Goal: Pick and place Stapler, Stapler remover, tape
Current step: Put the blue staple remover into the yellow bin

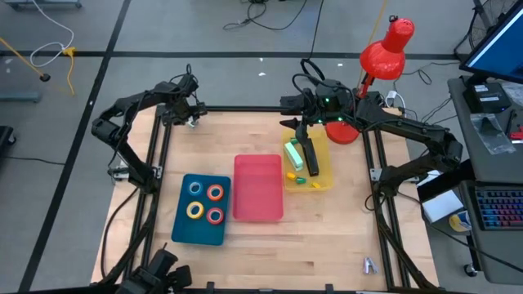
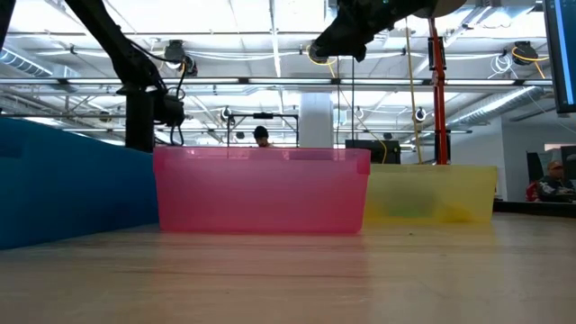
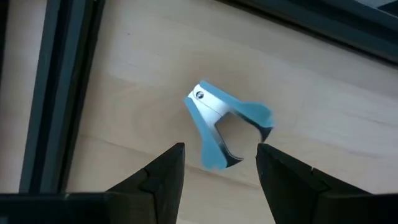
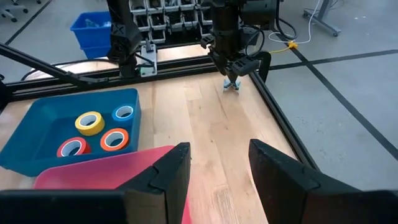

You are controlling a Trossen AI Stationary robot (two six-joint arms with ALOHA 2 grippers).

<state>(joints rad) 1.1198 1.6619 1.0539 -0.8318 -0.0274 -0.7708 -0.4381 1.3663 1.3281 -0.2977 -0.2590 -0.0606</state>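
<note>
The left gripper isn't ready to close on the staple remover yet and should come down first, as its fingers are still above the staple remover in the left wrist view, with one of the blue ends between them.
A blue staple remover (image 3: 227, 127) lies on the bare table by the far-left corner, also seen in the right wrist view (image 4: 232, 85). My left gripper (image 3: 221, 165) hangs open just above it, a finger on either side, not touching. Four tape rolls, blue (image 1: 194, 189), orange (image 1: 215, 193), yellow (image 1: 195, 210) and red (image 1: 215, 216), lie flat in the blue tray (image 1: 184, 233). A green stapler (image 1: 292, 155) and a black one (image 1: 310, 153) lie in the yellow tray (image 1: 325, 175). My right gripper (image 4: 219, 171) is open, held high above the far ends of the pink and yellow trays, pointing toward the table's left.
The pink tray (image 1: 258, 189) stands between the blue and yellow trays. A red lamp (image 1: 384, 57) stands on its base (image 1: 343, 133) at the far right. Dark frame rails (image 1: 245, 109) run along the table's edges. Bare wood lies along the near edge (image 1: 270, 261).
</note>
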